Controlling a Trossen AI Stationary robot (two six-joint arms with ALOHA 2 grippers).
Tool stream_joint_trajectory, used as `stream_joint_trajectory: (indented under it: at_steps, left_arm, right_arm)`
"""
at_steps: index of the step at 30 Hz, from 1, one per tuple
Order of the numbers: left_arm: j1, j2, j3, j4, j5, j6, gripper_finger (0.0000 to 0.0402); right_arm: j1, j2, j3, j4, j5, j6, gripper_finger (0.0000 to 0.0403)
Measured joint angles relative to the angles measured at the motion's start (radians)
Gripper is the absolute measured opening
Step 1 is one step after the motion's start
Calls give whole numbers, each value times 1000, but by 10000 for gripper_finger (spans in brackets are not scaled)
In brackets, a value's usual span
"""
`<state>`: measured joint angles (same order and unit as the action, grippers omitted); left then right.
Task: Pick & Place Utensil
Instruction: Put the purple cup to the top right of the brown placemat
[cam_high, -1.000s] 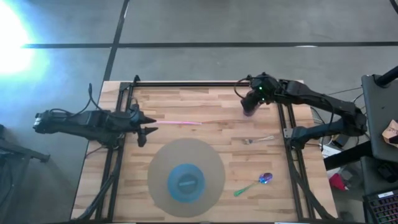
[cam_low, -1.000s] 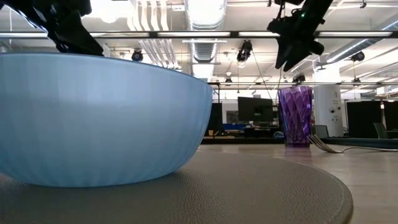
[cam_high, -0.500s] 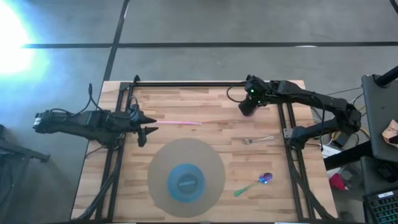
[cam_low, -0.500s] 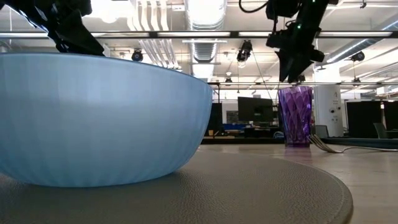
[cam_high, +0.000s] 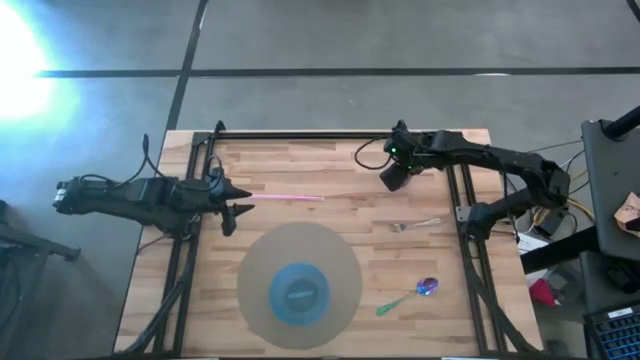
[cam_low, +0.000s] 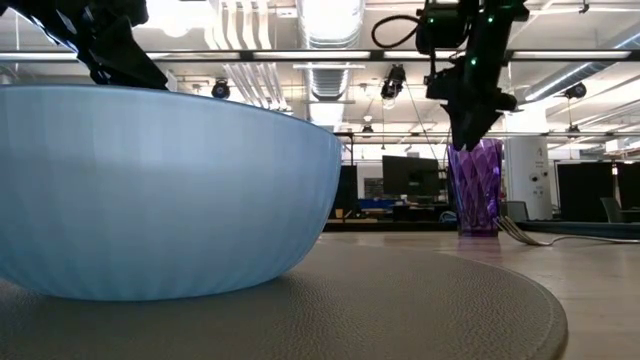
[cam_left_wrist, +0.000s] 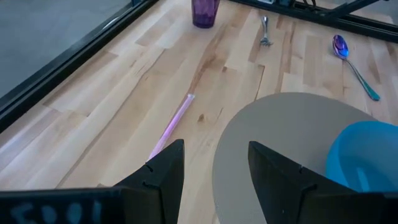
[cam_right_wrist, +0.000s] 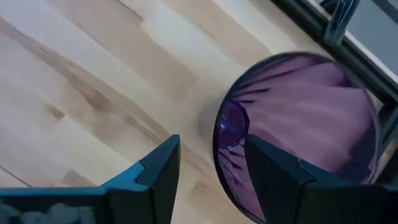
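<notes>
The purple cup needs to go toward the grey mat. My right gripper should grab the cup by its rim (cam_right_wrist: 217, 124) next.
A purple faceted cup (cam_right_wrist: 298, 124) stands upright on the wooden table near its far right part (cam_low: 477, 190); in the high view the right gripper hides it. My right gripper (cam_high: 392, 176) is open and points down at the cup's rim (cam_right_wrist: 219, 134), with one finger above the cup's inside and one outside the wall. A silver fork (cam_high: 415, 225), a spoon (cam_high: 415, 293) with a green handle and a thin pink stick (cam_high: 287, 197) lie flat on the table. My left gripper (cam_high: 236, 208) is open and waits at the table's left, beside the stick's end. My right gripper (cam_right_wrist: 211, 180) straddles the cup's wall at the rim from above, pointing down. In the low view its fingertips (cam_low: 468, 138) reach the level of the rim. Whether a finger touches the wall, I cannot tell.
A blue bowl (cam_high: 298, 293) sits on a round grey mat (cam_high: 260, 260) in the near middle of the table. Black frame rails (cam_high: 300, 135) run along the far, left and right sides. Bare wood lies between the stick and the cup.
My right gripper has moved almost straight down from above the cup until its fingers stand at the cup's rim. The cup, the utensils and the left arm have kept still.
</notes>
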<state>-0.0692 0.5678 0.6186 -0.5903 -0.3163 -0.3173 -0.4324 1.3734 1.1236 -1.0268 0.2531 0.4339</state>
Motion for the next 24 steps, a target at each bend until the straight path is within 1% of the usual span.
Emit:
stream_joint_trajectory:
  at_steps: [4, 7, 10, 15, 16, 22, 24]
  left_arm:
    - [0, 0, 0, 3, 0, 0, 170]
    - [0, 0, 0, 8, 0, 2, 170]
    - [0, 0, 0, 12, 0, 4, 170]
    - [0, 0, 0, 14, 0, 5, 170]
    - [0, 0, 0, 14, 0, 5, 170]
    - [0, 0, 0, 14, 0, 5, 170]
    - [0, 0, 0, 14, 0, 5, 170]
  right_arm:
    - [0, 21, 0, -26, 0, 0, 161]
    - [0, 29, 1, -32, 0, 0, 135]
    - [0, 29, 2, -36, 0, -5, 98]
    - [0, 16, 2, -41, 0, -43, 25]
    - [0, 11, 2, -43, -1, -48, 17]
    - [12, -22, 22, -47, 3, -75, 13]
    - [34, -30, 40, -48, -17, -84, 12]
